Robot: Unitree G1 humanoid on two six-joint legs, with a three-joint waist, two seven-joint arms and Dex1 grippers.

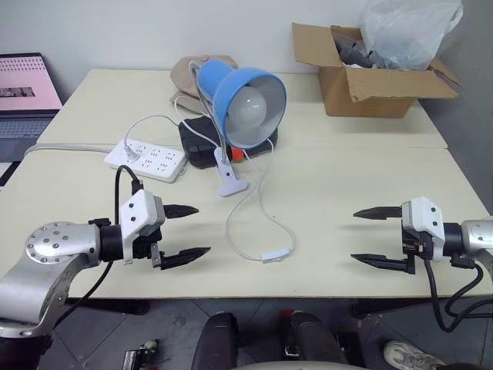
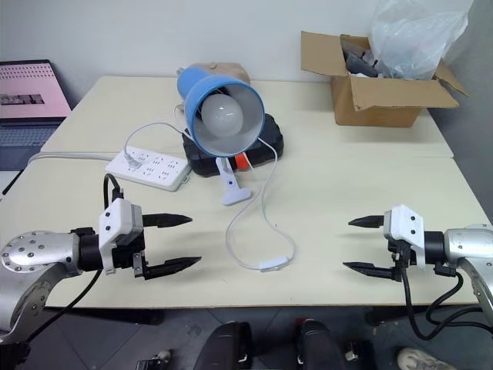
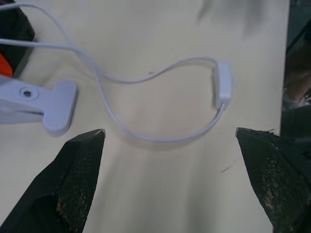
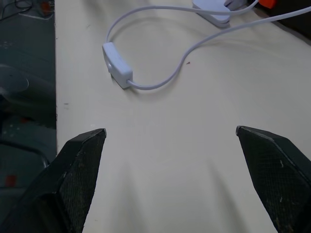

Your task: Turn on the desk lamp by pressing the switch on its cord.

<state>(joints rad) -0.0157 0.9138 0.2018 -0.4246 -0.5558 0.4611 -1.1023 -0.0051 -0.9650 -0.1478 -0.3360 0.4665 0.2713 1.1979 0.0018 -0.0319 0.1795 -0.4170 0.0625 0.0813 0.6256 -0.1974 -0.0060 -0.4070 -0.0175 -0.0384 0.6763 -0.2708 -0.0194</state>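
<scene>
My left gripper reaches the switch next and grabs it by its end with the wider cord curve [image 1: 266, 258], leaving the switch's other end [image 1: 286, 252] free to press.
The desk lamp [image 1: 243, 100], a blue dome with a round white bulb, stands at the table's middle on a small white clip base [image 1: 229, 181]. Its thin white cord [image 1: 266, 202] loops toward the front edge, where the small white switch [image 1: 276, 253] lies flat. The bulb looks unlit. My left gripper [image 1: 187, 232] hovers open at the front left, a hand's width left of the switch. On the front right, my right gripper [image 1: 366, 236] is open too, facing the switch from the other side. Both wrist views show the switch [image 3: 223, 83] [image 4: 117, 64] ahead of empty fingers.
A white power strip [image 1: 146, 159] lies left of the lamp, with a black box [image 1: 202, 142] behind the clip. An open cardboard box [image 1: 370, 73] with a plastic bag sits at the back right. A laptop [image 1: 25, 96] stands off the table's left.
</scene>
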